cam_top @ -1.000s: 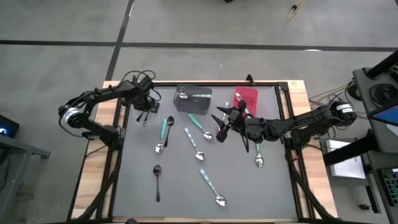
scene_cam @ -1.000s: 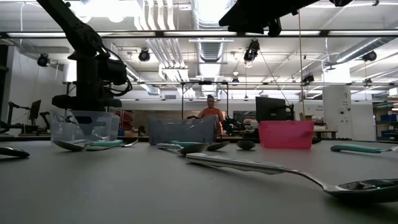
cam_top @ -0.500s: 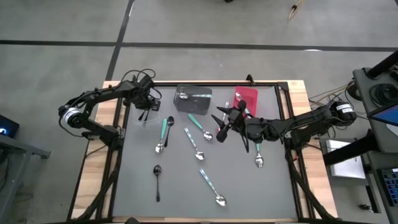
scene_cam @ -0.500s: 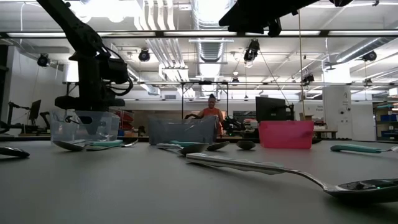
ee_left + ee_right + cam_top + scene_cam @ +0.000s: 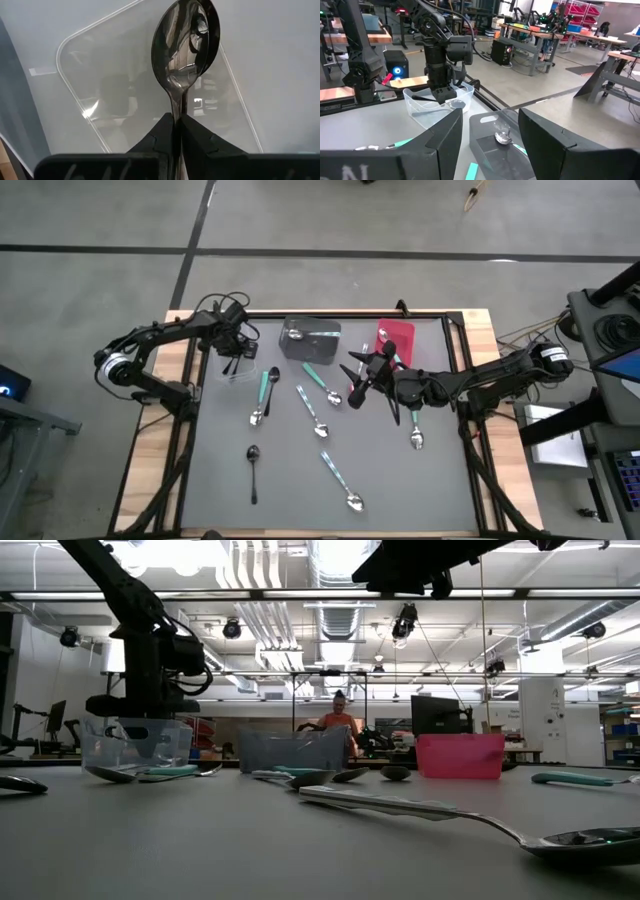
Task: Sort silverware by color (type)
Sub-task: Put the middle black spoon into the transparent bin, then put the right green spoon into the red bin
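I should open my left gripper now. The black spoon's bowl almost covers another spoon's bowl on the bottom of the clear bin, so the black spoon would settle.
My left gripper (image 5: 232, 352) is at the far left, over the clear bin (image 5: 238, 370), shut on a black spoon (image 5: 186, 40). It also shows in the low view (image 5: 140, 705) and the right wrist view (image 5: 442, 92). My right gripper (image 5: 357, 383) hovers open and empty right of the table's middle, in front of the red bin (image 5: 396, 340). Several spoons lie flat on the grey mat: teal-handled ones (image 5: 262, 395) (image 5: 322, 380) (image 5: 342, 480) (image 5: 416, 430), a silver one (image 5: 312, 412) and black ones (image 5: 273, 375) (image 5: 253, 470). My left gripper pinches the black spoon's handle (image 5: 176, 114) between its two fingers. The fingers come from above, pointing down. The spoon's bowl (image 5: 186, 35) sticks out past the fingers over the clear bin's floor. Whether the spoon touches the bin, I cannot tell.
A dark grey bin (image 5: 310, 340) with a spoon in it stands at the far middle, between the clear and red bins. The red bin also holds a spoon. Black metal rails edge the mat left and right. A person shows far behind the table (image 5: 338, 720).
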Controlling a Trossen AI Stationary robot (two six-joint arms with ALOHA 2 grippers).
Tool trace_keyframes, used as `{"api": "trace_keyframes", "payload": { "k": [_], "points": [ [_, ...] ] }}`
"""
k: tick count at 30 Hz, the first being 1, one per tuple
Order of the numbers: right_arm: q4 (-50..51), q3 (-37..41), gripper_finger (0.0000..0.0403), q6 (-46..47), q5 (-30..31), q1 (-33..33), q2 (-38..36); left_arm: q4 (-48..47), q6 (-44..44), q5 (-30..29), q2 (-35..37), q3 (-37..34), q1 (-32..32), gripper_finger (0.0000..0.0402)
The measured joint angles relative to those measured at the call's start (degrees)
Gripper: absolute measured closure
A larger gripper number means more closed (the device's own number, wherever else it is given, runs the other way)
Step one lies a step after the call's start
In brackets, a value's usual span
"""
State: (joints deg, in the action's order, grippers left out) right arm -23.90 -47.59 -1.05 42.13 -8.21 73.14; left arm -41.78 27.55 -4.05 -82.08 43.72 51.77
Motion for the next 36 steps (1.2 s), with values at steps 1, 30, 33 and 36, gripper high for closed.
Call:
{"api": "trace_keyframes", "payload": {
  "k": [1, 30, 33, 36],
  "points": [
    [0.00, 0.00, 0.0218, -0.10, 0.00, 0.00, 0.00, 0.00, 0.02, -0.02, 0.00, -0.02, 0.00, 0.0389],
    [0.17, 0.02, 0.0218, 5.89, -0.03, 0.00, 0.00, 4.03, -2.93, -10.83, 20.49, -0.04, -19.14, 0.0352],
    [3.92, 0.02, 0.0221, 11.22, -0.17, 0.00, 0.00, 6.12, -2.91, -15.31, 23.84, -0.04, -27.94, 0.0352],
    [12.34, 0.02, 0.0225, 19.64, -1.26, -0.02, 0.18, 7.68, -3.03, -20.56, 26.16, -0.04, -36.95, 0.0352]
  ]
}}
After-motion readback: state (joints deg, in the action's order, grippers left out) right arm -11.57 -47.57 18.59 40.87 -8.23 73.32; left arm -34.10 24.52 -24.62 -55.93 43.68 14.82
